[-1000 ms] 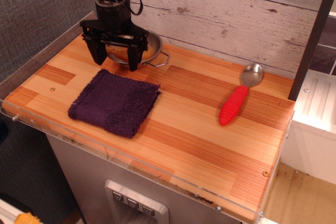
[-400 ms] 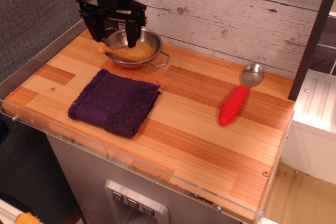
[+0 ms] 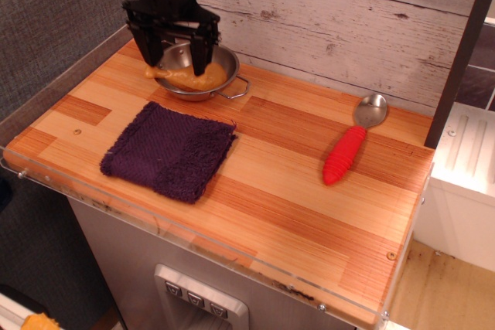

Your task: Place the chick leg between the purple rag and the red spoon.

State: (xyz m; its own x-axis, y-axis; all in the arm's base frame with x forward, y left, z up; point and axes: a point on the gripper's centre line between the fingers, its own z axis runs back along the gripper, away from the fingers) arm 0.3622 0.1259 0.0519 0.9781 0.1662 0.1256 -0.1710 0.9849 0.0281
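I should grab the chick leg with my gripper by its narrow stem (image 3: 172, 75) next. Then it can go between the purple rag (image 3: 168, 150) and red spoon.
The chick leg (image 3: 195, 77), yellow-tan, lies in the steel handled bowl (image 3: 226, 60) at the back left of the wooden table, its bone end sticking out over the left rim. My gripper (image 3: 174, 53) hangs open directly over the bowl, one finger on each side of the leg, not closed on it. The purple rag (image 3: 168, 150) lies flat at the front left. The red spoon (image 3: 346, 150) lies at the right, its silver bowl pointing to the back wall.
A whitewashed plank wall (image 3: 348, 21) runs behind the table. A clear plastic lip (image 3: 232, 256) edges the front. A dark post (image 3: 464, 52) stands at the right. Bare wood (image 3: 271, 160) lies between rag and spoon.
The gripper rose from the bowl, then shifted slightly right and came back down over the chick leg. The leg, rag and spoon have not moved.
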